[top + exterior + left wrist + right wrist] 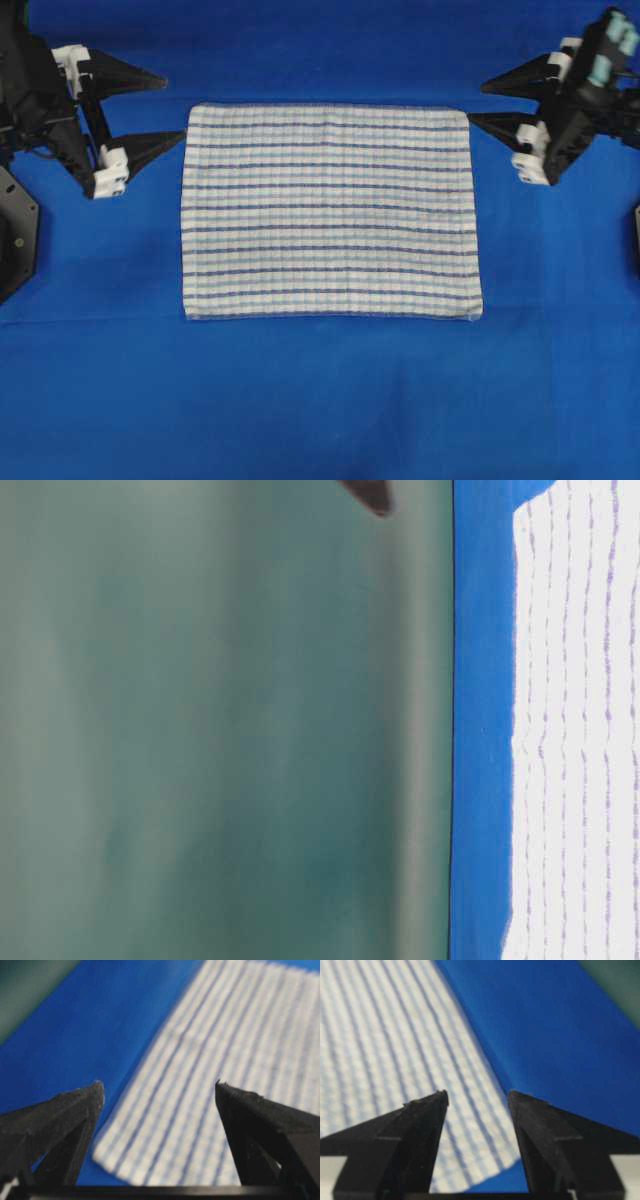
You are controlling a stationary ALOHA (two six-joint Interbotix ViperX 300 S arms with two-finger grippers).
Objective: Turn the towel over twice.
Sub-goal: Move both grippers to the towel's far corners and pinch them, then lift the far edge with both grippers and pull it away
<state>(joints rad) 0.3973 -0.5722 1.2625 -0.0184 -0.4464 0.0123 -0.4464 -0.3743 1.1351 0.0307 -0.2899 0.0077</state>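
The towel's striped middle (330, 212) lies flat and slack on the tabletop, so the left gripper needs to pick up the towel next by its hem corner (198, 111).
The towel (330, 212), white with thin blue stripes, lies flat and spread out in the middle of the table, also seen as the towel (580, 730). My left gripper (175, 108) stands open just off its far left corner, nothing between the fingers. In the left wrist view the towel (225, 1060) corner lies below the open left gripper (158, 1083). My right gripper (477, 103) stands open at the far right corner, one tip close to the hem. The right wrist view shows the towel (385, 1035) corner under the open right gripper (477, 1092).
A plain blue tablecloth (320, 400) covers the table all around the towel. A black arm base (15, 235) sits at the left edge. A green backdrop (220, 730) stands behind the table, with a dark fingertip (368, 492) in front of it.
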